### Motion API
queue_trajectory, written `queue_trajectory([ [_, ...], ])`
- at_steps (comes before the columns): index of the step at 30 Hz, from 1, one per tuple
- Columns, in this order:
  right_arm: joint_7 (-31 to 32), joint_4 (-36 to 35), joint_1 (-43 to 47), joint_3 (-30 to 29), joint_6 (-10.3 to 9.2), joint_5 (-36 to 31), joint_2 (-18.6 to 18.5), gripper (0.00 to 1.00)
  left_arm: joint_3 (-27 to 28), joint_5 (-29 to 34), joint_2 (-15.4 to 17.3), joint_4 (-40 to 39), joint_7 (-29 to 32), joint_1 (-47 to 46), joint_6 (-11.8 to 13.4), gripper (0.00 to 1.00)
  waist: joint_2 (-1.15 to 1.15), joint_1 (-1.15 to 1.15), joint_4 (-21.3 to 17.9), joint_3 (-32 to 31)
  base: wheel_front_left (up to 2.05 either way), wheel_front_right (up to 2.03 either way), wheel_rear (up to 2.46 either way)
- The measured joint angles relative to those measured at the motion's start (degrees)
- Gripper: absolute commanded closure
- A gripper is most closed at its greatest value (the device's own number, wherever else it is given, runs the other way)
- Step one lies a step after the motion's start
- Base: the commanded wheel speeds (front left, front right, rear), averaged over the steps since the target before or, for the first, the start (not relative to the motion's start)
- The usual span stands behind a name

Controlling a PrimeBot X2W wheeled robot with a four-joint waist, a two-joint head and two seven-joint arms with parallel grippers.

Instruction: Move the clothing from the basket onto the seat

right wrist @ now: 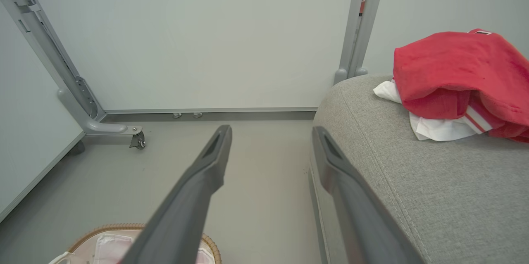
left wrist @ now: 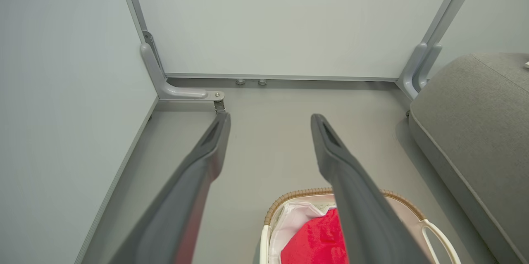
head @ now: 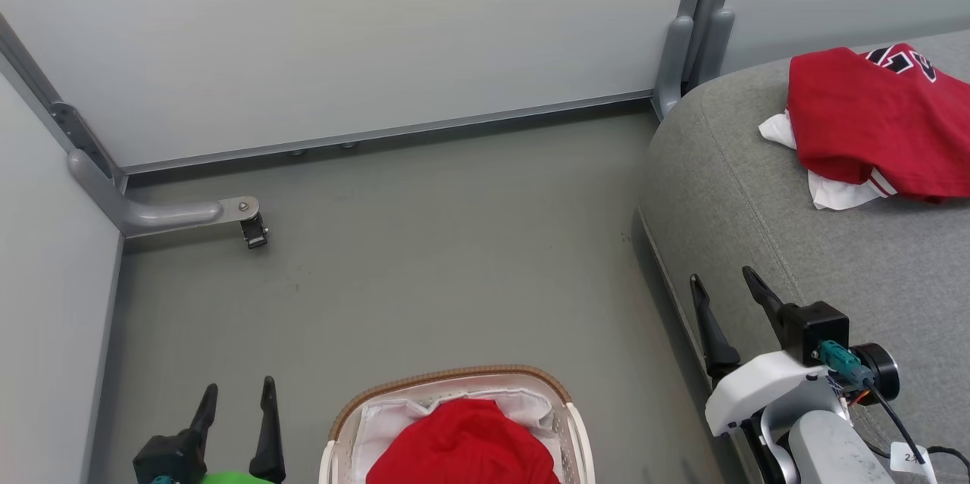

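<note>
The middle of the slack red garment is bunched up in the basket, so the robot's left gripper should grab that raised heap [head: 468, 434] next.
The white basket [head: 562, 402] with its brown rim stands on the floor at the bottom centre, holding a red garment [head: 464, 446] over white lining. A second red garment [head: 879, 120] with white trim lies on the grey seat [head: 826, 264] at the upper right. My left gripper [head: 236, 391] is open at the lower left, left of the basket, with nothing between its fingers. My right gripper [head: 722, 276] is open over the seat's front edge, empty too. The left wrist view shows the basket [left wrist: 407, 210] and its red garment [left wrist: 318, 239] below the fingers.
Pale partition panels close the space at the back and left. A grey panel foot with a caster [head: 254, 230] juts onto the floor at the left. A grey post [head: 682, 52] stands by the seat's far corner. Bare grey floor [head: 439, 257] lies beyond the basket.
</note>
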Motion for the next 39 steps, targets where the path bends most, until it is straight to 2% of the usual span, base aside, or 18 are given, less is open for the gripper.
queue_trajectory([
  [7,0.0,-0.38,-0.76,0.67,0.0,0.59,-0.02,0.0,-6.09,-3.01,-0.19,3.9,0.0,-0.34,0.0,0.0,0.0,0.0,-0.74,1.34,0.0,0.0,0.0],
  [12,0.0,-2.1,-4.18,1.59,0.0,0.62,0.0,0.0,-11.91,-6.51,0.66,6.66,0.0,-4.63,0.0,0.0,0.0,0.0,-1.43,4.33,0.0,0.0,0.0],
  [15,0.0,-3.89,-7.11,2.4,0.0,0.23,0.0,0.0,-16.84,-9.12,2.05,9.4,0.0,-8.64,0.0,0.0,0.0,0.0,-2.1,7.85,0.0,0.0,0.0],
  [32,0.0,-12.0,-17.12,4.14,0.0,1.37,-0.05,0.0,-36.38,-19.82,6.72,24.62,0.0,-24.42,0.0,0.0,0.0,0.01,-5.92,25.04,0.0,0.0,0.0],
  [39,0.0,-14.52,-19.73,5.82,0.0,1.47,-0.07,0.0,-43.46,-23.38,7.16,30.82,-0.01,-30.28,0.0,0.0,0.0,0.01,-7.64,31.85,0.0,0.0,0.0],
])
